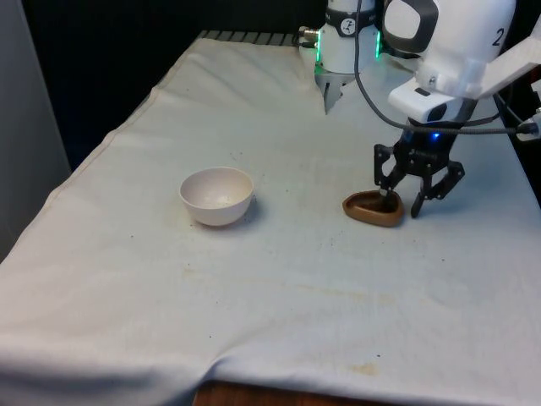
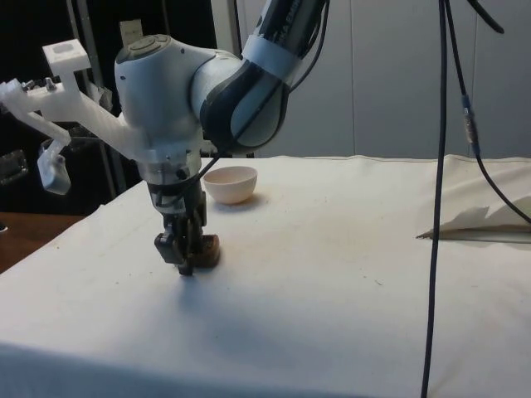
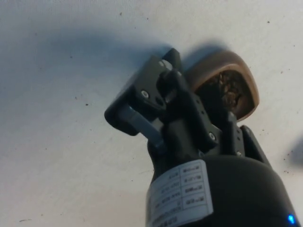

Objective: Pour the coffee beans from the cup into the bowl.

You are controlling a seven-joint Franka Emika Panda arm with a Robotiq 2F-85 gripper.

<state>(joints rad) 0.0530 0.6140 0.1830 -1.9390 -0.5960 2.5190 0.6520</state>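
My gripper grabs the brown cup by its rim (image 1: 397, 198) next, to pour the coffee beans into the white bowl (image 1: 217, 195).
A low brown cup (image 1: 368, 209) stands on the white cloth at the front view's right, with dark coffee beans (image 3: 226, 92) inside it. My black gripper (image 1: 401, 205) is down at the cup's rim and stands open. One finger (image 1: 385, 198) dips inside the cup, the other (image 1: 418, 205) is outside it, nearer the table's right edge. From the side, the gripper (image 2: 186, 258) partly hides the cup (image 2: 209, 249). The white bowl (image 1: 217, 195) sits upright to the cup's left in the front view, well apart from it, and appears as bowl (image 2: 231, 183) beyond the gripper.
A black cable (image 2: 439, 207) hangs down in the side view's foreground. A raised fold of cloth (image 1: 330, 91) lies near the robot's base. The table's front edge (image 1: 254, 391) runs along the near side, with open cloth between bowl and cup.
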